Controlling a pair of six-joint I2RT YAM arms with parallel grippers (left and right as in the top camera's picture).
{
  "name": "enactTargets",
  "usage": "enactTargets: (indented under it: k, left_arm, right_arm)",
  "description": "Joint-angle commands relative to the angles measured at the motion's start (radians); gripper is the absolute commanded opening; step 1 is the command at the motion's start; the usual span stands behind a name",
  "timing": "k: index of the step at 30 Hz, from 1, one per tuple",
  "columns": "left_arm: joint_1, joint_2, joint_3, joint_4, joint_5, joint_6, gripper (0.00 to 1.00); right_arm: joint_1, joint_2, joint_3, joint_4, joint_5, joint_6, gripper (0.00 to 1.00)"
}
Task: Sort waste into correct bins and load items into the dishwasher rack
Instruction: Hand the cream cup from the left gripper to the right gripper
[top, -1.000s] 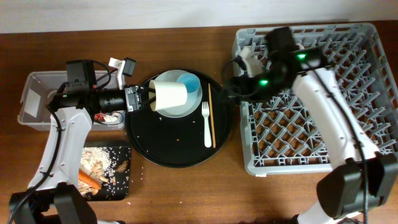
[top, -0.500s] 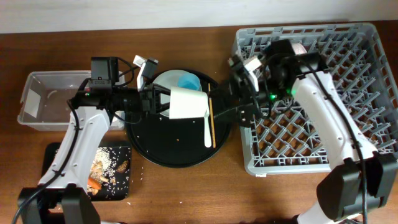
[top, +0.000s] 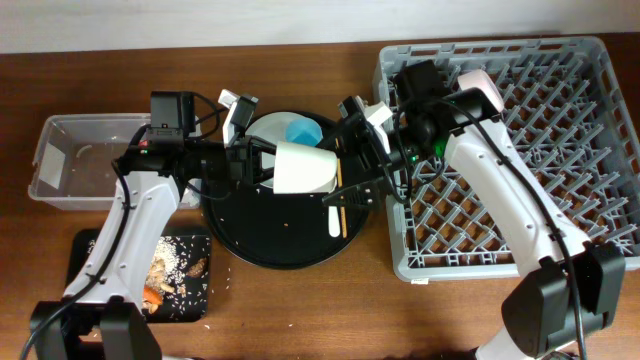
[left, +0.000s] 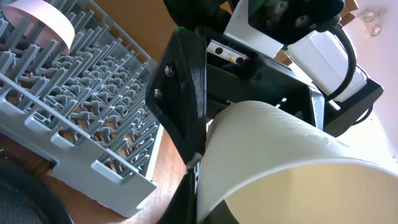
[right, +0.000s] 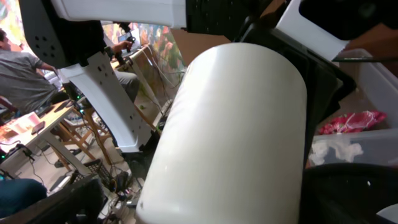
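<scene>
My left gripper holds the cream cup by its rim. My right gripper should next grip the cup around its base (top: 326, 171), opposite my left gripper, to load the cup rim-first into the rack (top: 560, 150).
My left gripper (top: 262, 166) is shut on the rim of the cream cup (top: 303, 168) and holds it on its side above the big round tray. In the left wrist view one finger presses the cup's wall (left: 292, 168). My right gripper (top: 347, 158) is open, its fingers spread on either side of the cup's base; the cup (right: 242, 124) fills the right wrist view. The light blue cup (top: 303, 132) sits in the pale plate (top: 262, 135). The white fork (top: 331, 218) and chopsticks (top: 340, 205) lie partly under the right gripper. The grey rack (top: 560, 150) holds the pinkish bowl (top: 480, 80).
The round black tray (top: 260, 240) lies between the arms. The clear tub (top: 70, 160) stands at the left, with a red wrapper (right: 351, 121) and tissue (right: 336, 149) in it. The shallow black tray (top: 185, 300) at front left holds food scraps and the carrot (top: 152, 295).
My left gripper has carried the cream cup to the right over the round tray. My right arm has swung from the rack to the cup's base.
</scene>
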Motion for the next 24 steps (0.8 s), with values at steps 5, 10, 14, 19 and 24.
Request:
enactTargets:
  k: [5,10,14,19,24]
  left_arm:
    - [0.000,0.006,0.001,0.002,-0.023,0.020,0.00]
    - [0.001,0.006,0.001,0.003,-0.023,0.020,0.00]
    - [0.001,0.006,0.001,0.018,-0.022,0.019,0.00]
    - [0.001,0.006,0.001,0.017,-0.069,0.019,0.00]
    - [0.016,0.006,0.001,0.017,-0.080,0.019,0.00]
  right_arm:
    - [0.024,0.004,-0.003,0.272,0.140,0.479,0.99]
    - [0.026,0.004,-0.003,0.234,0.156,0.518,0.98]
    - [0.086,0.004,-0.003,0.259,0.160,0.517,0.84]
    - [0.087,0.003,-0.003,0.267,0.159,0.518,0.70]
    - [0.037,0.003,-0.003,0.223,0.135,0.518,0.79]
